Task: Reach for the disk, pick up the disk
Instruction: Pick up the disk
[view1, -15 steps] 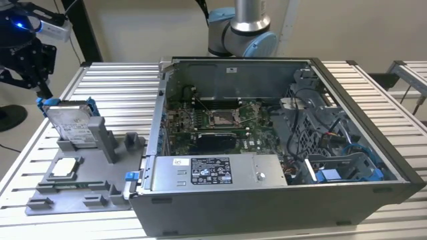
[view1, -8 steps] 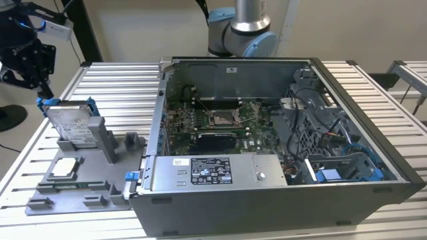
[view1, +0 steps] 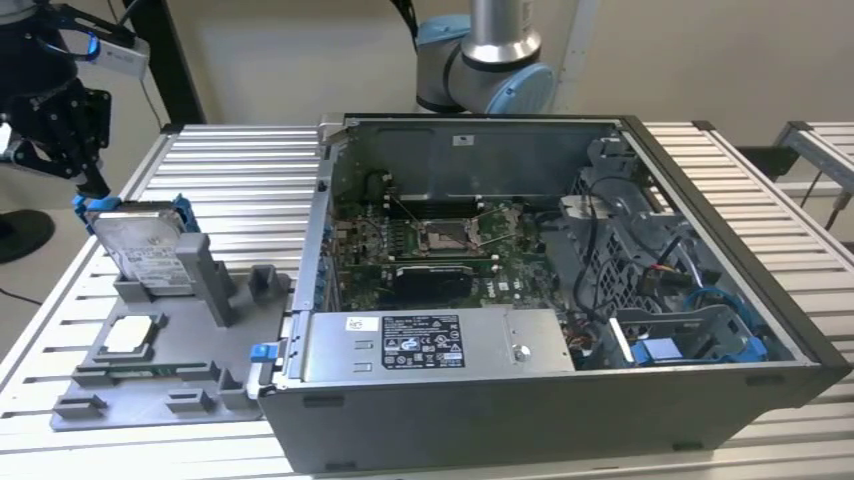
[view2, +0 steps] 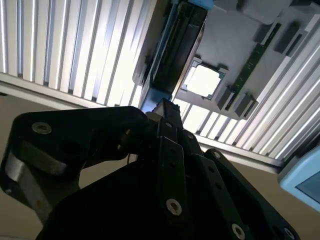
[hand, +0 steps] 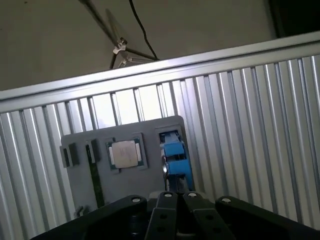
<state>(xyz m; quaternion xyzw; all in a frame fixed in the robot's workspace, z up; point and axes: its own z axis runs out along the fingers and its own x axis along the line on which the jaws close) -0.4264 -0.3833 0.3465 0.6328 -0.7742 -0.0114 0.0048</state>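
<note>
The disk's lower end sits down in the holder slot (view1: 163, 288), so I should next pinch the disk across its flat sides at its upper end (view1: 136, 212).
The disk (view1: 138, 243) stands upright in a slot of the grey holder plate (view1: 147, 395) at the exterior view's left, silver with a white label and a bright blue bracket (view1: 84, 207) round it. My black gripper (view1: 94, 188) hangs just over the disk's upper corner, its fingers drawn together to one narrow tip at the bracket. I cannot tell whether the tip touches it. In the second wrist view the gripper (view2: 162, 106) points at the disk (view2: 177, 45), seen edge-on. In the first wrist view the gripper (hand: 178, 196) sits right in front of the blue bracket (hand: 175, 155).
A small square silver chip (view1: 130, 333) lies on the same plate beside the disk. An open computer case (view1: 534, 260) stands to the exterior view's right on the slatted metal table (view1: 240, 170). The arm's base (view1: 487, 60) rises behind the case.
</note>
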